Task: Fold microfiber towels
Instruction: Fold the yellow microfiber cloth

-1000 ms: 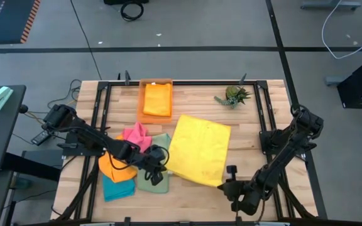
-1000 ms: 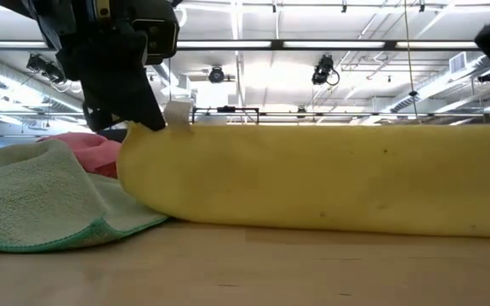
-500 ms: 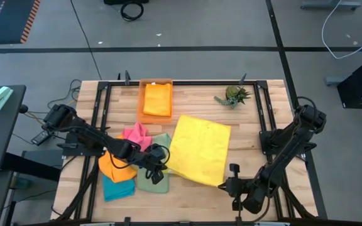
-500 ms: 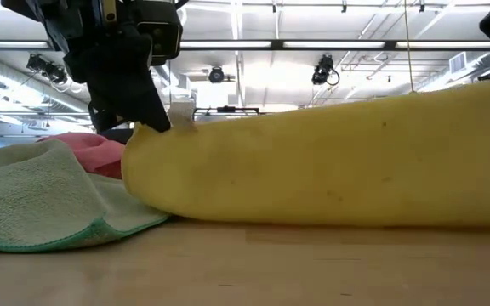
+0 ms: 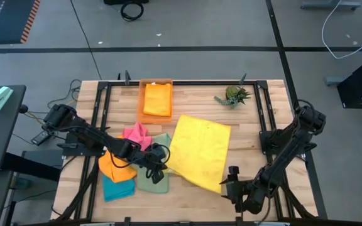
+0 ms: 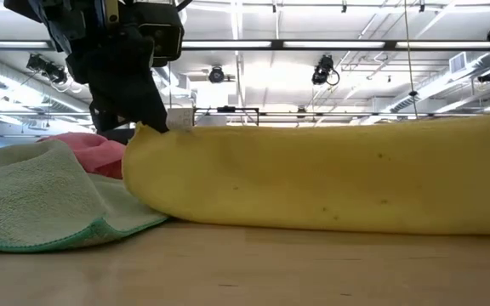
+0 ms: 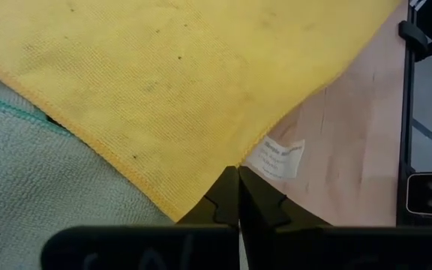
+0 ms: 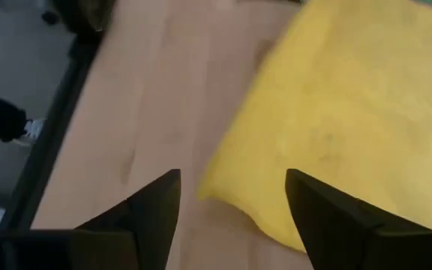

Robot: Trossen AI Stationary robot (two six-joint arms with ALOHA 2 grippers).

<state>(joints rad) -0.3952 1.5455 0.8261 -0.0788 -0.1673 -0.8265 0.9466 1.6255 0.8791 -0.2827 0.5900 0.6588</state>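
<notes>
My right gripper will fold the yellow towel (image 5: pixel 200 149), so it will next grab the loose corner (image 5: pixel 221 190) of the towel.
A yellow microfiber towel (image 5: pixel 200 149) lies spread in the middle of the table. My left gripper (image 5: pixel 160 164) is shut on its near-left corner and also shows in the low view (image 6: pixel 147 119). My right gripper (image 8: pixel 231 206) stands open at the towel's near-right corner (image 8: pixel 227 187), one finger on each side of it without touching. Pink (image 5: pixel 137 134), sage green (image 5: pixel 156 181), orange (image 5: pixel 110 167) and teal (image 5: pixel 118 188) towels lie heaped left of the yellow one. My left gripper pinches the yellow towel's near-left corner (image 7: pixel 227 163) between its two fingertips, right beside the white label (image 7: pixel 276 159). The fingers come slanting down from the table's left. The corner is held a little above the table (image 6: pixel 153 134), and the rest of the towel lies on the wood.
An orange tray (image 5: pixel 144 114) at the far left of the middle holds a folded orange-yellow cloth (image 5: pixel 158 99). A small spiky green plant (image 5: pixel 234 95) stands at the far right. Black frame rails (image 5: pixel 266 119) run along the table's sides. Bare wood (image 5: pixel 187 201) lies near the front edge.
My right gripper has lifted the yellow towel's near-right corner a little, then opened and let it go. That side of the towel has dropped back toward the table. The left corner has stayed in my left gripper.
</notes>
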